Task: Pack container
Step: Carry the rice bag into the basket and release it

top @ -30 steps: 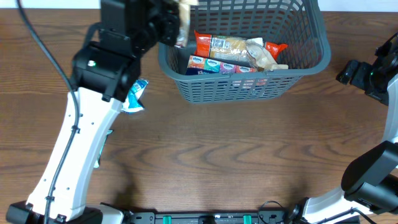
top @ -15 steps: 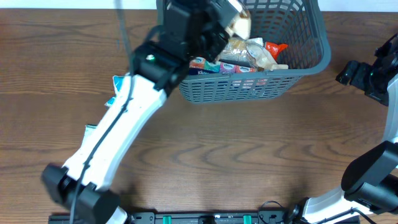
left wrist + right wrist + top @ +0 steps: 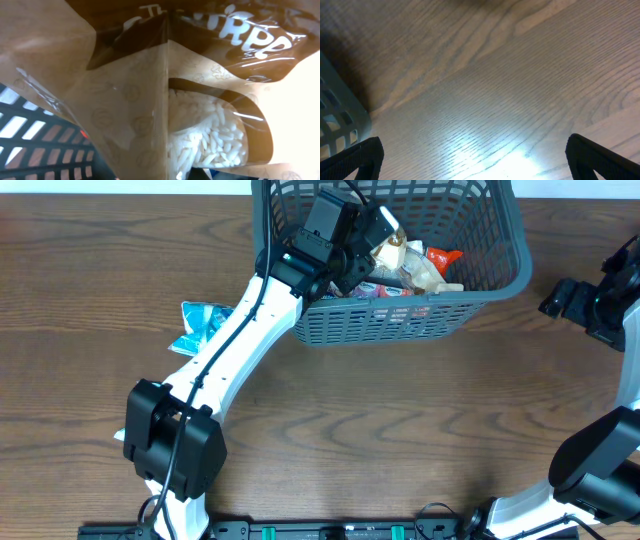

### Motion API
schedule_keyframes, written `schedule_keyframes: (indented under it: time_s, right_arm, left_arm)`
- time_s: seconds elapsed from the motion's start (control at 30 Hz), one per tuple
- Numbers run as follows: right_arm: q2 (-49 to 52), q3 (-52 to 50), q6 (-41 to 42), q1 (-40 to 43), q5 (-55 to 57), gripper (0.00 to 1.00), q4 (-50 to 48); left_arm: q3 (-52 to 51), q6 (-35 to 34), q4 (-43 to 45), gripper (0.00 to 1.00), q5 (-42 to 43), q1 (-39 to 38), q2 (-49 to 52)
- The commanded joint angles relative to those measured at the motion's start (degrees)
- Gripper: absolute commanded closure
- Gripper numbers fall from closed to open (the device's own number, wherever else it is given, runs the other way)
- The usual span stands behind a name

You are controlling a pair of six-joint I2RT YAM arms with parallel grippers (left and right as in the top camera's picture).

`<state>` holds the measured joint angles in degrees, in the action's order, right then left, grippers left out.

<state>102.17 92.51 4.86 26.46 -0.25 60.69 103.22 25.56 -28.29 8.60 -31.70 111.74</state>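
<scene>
My left gripper will open now, as the tan bag of rice hangs close over the packets inside the basket's sides and would settle there.
The dark grey slotted basket (image 3: 420, 320) stands at the back middle of the table. My left gripper (image 3: 372, 232) reaches over its left wall and is shut on a tan bag of rice held inside the basket above the packets. In the left wrist view the tan bag (image 3: 165, 100), with a clear window of white rice grains, fills the frame and hides the fingers; basket lattice (image 3: 30, 145) shows at lower left. My right gripper (image 3: 560, 298) is open and empty over bare table right of the basket; it also shows in the right wrist view (image 3: 475, 160).
Inside the basket lie a red packet (image 3: 440, 257), a clear crumpled bag (image 3: 420, 272) and small colourful packs (image 3: 385, 290). A blue-and-white packet (image 3: 205, 325) lies on the table left of the basket. A basket corner (image 3: 335, 110) shows in the right wrist view.
My left arm has swung right and stretched out over the basket, carrying the tan bag down inside it. The right arm has not moved.
</scene>
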Motion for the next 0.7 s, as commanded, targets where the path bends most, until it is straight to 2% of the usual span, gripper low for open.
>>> schedule_keyframes:
  time_s: [0.0, 0.03, 0.1, 0.17, 0.3, 0.33, 0.37, 0.4, 0.43, 0.53, 0.67]
  right_arm:
    - [0.3, -0.3, -0.9, 0.3, -0.3, 0.01, 0.3]
    - [0.3, -0.3, -0.9, 0.3, -0.2, 0.01, 0.3]
    - [0.3, -0.3, -0.9, 0.3, -0.2, 0.01, 0.4]
    - [0.3, -0.3, -0.9, 0.3, -0.3, 0.01, 0.4]
    - [0.3, -0.3, -0.9, 0.3, -0.3, 0.01, 0.5]
    - [0.3, -0.3, -0.9, 0.3, -0.2, 0.01, 0.7]
    - [0.3, -0.3, -0.9, 0.3, -0.2, 0.01, 0.9]
    - [0.3, -0.3, -0.9, 0.3, -0.2, 0.01, 0.9]
    - [0.3, -0.3, -0.9, 0.3, -0.2, 0.01, 1.1]
    - [0.3, -0.3, -0.9, 0.3, -0.3, 0.01, 1.3]
    - [0.3, -0.3, -0.9, 0.3, -0.2, 0.01, 1.5]
  left_arm:
    - [2.2, 0.6, -0.5, 0.89, -0.3, 0.5, -0.3]
    - [2.1, 0.6, -1.1, 0.83, -0.3, 0.6, -0.3]
    - [2.0, 0.6, -2.4, 0.83, -0.3, 0.9, -0.3]
    - [2.0, 0.5, -3.5, 0.73, -0.2, 1.2, -0.3]
    - [2.0, 0.5, -4.3, 0.7, -0.4, 1.2, -0.3]
    - [2.0, 0.5, -4.4, 0.61, -0.4, 1.1, -0.4]
    - [2.0, 0.5, -4.4, 0.43, -0.5, 1.1, -0.7]
    - [2.0, 0.5, -4.3, 0.32, -0.5, 1.1, -1.0]
    - [2.0, 0.5, -4.2, 0.26, -0.5, 1.2, -1.4]
    - [2.0, 0.6, -4.3, 0.22, -2.3, 1.4, -3.1]
    - [2.0, 0.6, -5.2, 0.21, -4.6, 2.1, -7.0]
